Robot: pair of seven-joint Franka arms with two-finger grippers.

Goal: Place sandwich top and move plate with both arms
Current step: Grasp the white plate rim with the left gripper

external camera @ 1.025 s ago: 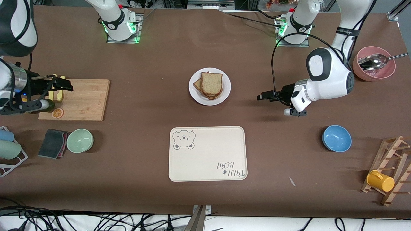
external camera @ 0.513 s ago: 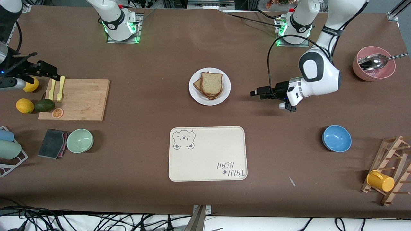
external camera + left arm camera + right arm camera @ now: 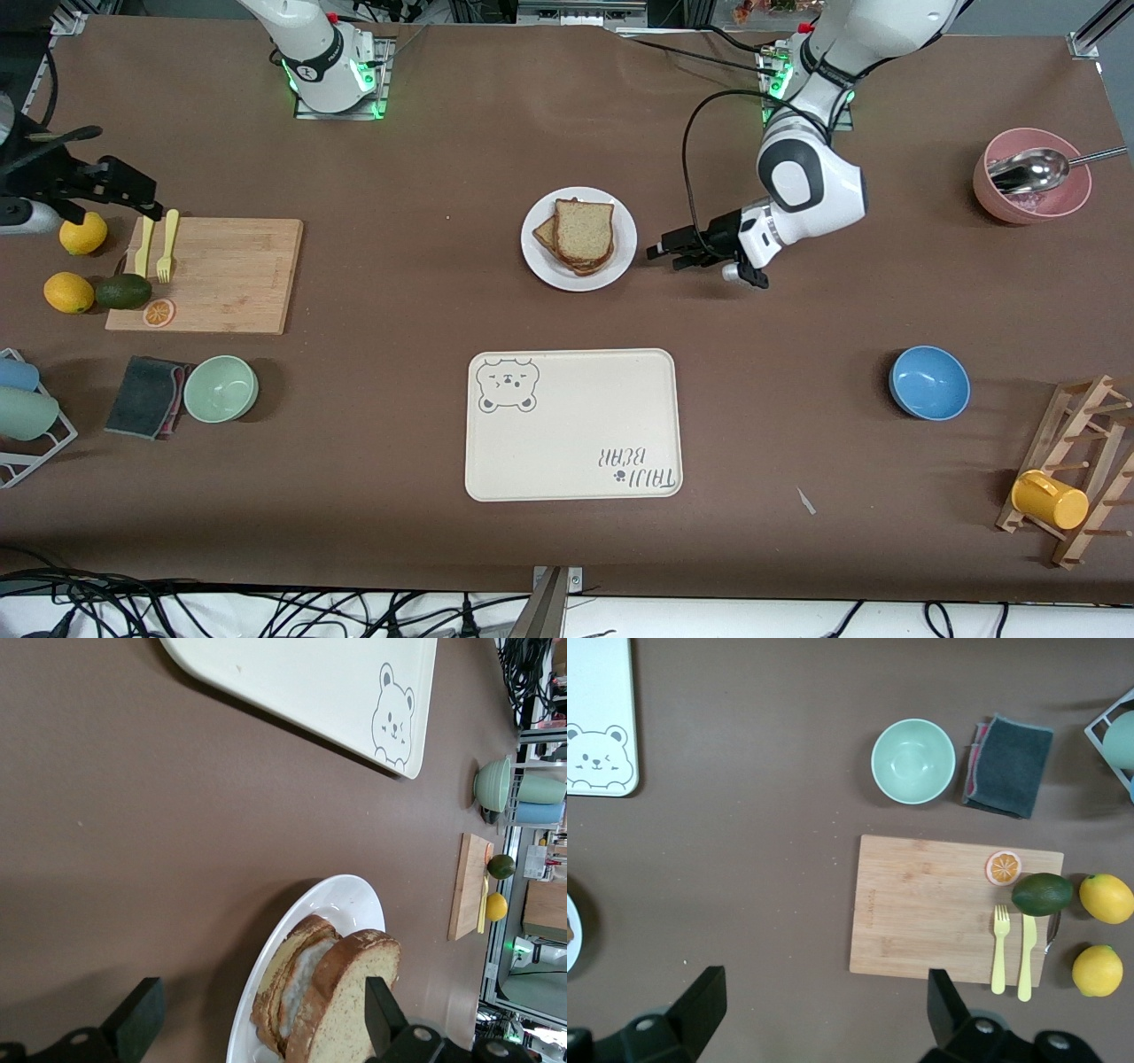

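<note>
The sandwich needs to move onto the bear tray (image 3: 573,424), so my left gripper will grab the white plate by its rim (image 3: 632,245) next.
The sandwich top (image 3: 586,230) lies on the stacked sandwich on the white plate (image 3: 620,262) at mid-table. In the left wrist view the top slice (image 3: 352,997) sits over a white filling and a lower slice on the plate (image 3: 347,896). My left gripper (image 3: 661,252) is open and empty, low beside the plate's rim on the left arm's side, with its jaws (image 3: 257,1028) facing the sandwich. My right gripper (image 3: 142,197) is open and empty, up over the cutting board's outer end (image 3: 824,1010).
A bear tray (image 3: 573,425) lies nearer the camera than the plate. Cutting board (image 3: 221,275) with fork, knife, orange slice, avocado and lemons, a green bowl (image 3: 221,388) and a cloth are at the right arm's end. Blue bowl (image 3: 928,382), pink bowl with spoon (image 3: 1031,177) and a mug rack are at the left arm's end.
My left gripper has moved across the table toward the plate and now sits beside its rim. My right gripper has drawn back toward the cutting board's back left corner.
</note>
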